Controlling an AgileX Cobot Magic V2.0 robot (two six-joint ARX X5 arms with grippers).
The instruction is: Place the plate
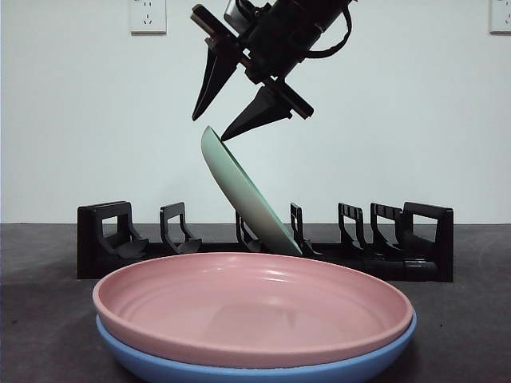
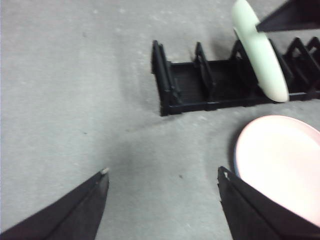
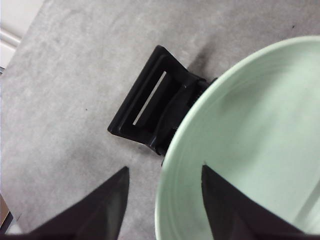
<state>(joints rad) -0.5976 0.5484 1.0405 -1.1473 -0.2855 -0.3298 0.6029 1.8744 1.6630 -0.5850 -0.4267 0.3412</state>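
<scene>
The rack's dividers crowd the lower edge of the plate, so my right gripper should next grab the green plate (image 1: 247,199) by its raised top rim (image 1: 211,137).
A pale green plate (image 1: 247,199) leans tilted in a middle slot of the black dish rack (image 1: 104,239), its lower edge down between the dividers. My right gripper (image 1: 210,128) hangs at the plate's top rim, open, with one jaw on each side of the rim. The right wrist view shows the green plate (image 3: 250,125) large, its rim passing between my right gripper's (image 3: 164,168) spread jaws, and the rack's end (image 3: 145,105) beyond. My left gripper (image 2: 163,170) is open over bare table, away from the rack (image 2: 200,90) and the green plate (image 2: 262,55).
A pink plate (image 1: 247,307) is stacked on a blue plate (image 1: 160,363) in front of the rack, close to the front camera. The pink plate (image 2: 280,155) lies near my left gripper. Other rack slots stand unoccupied on both sides of the green plate.
</scene>
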